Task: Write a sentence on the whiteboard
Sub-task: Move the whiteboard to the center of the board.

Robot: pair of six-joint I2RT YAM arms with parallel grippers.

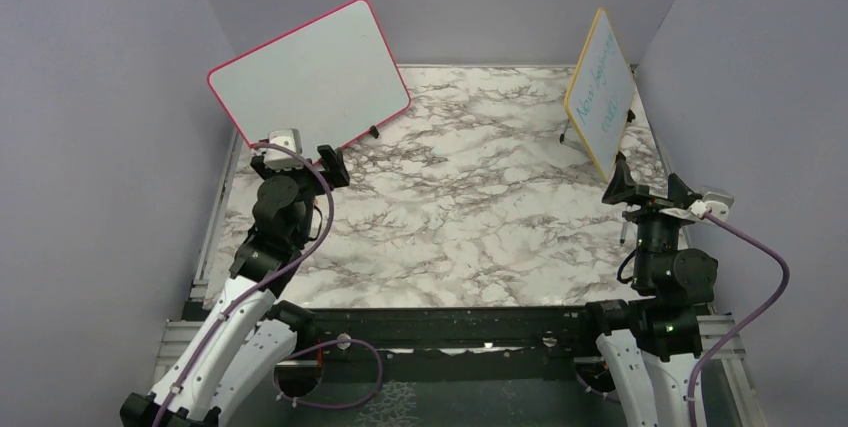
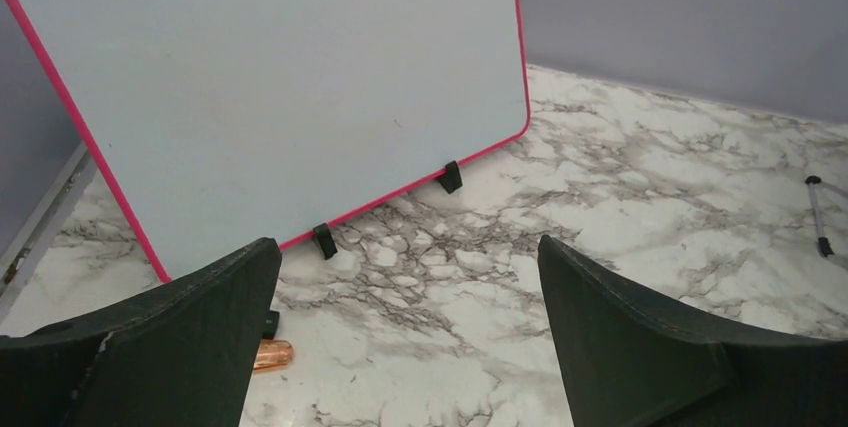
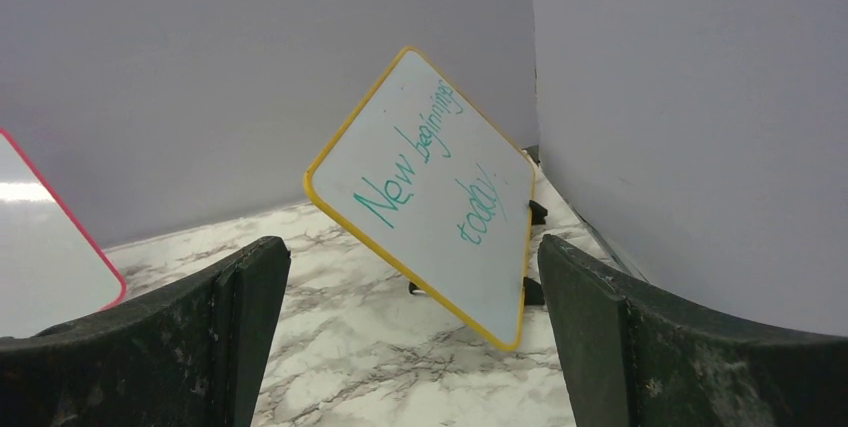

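Note:
My left gripper should grab the whiteboard by its small black foot (image 2: pixel 324 241) near the copper-coloured object (image 2: pixel 273 355). It can then pull the whiteboard close enough to write on, and the whiteboard's front side stays free.
The whiteboard (image 1: pixel 310 77), pink-framed on small black feet, leans at the back left; its face (image 2: pixel 290 77) is blank and no sentence shows on it. My left gripper (image 1: pixel 298 159) hovers just in front of its lower edge, open and empty, and marble shows between its black fingers (image 2: pixel 408 247). My right gripper (image 1: pixel 650 187) sits at the right side, open and empty (image 3: pixel 413 242), facing the yellow-framed board. A thin leg of the yellow-framed board's stand rests on the marble far to the right of the left gripper.
A smaller yellow-framed board (image 1: pixel 600 92) with teal writing (image 3: pixel 430 187) stands at the back right. A small copper-coloured object (image 2: pixel 272 355) lies by the left finger. Grey walls close in the marble table (image 1: pixel 470 197) on three sides.

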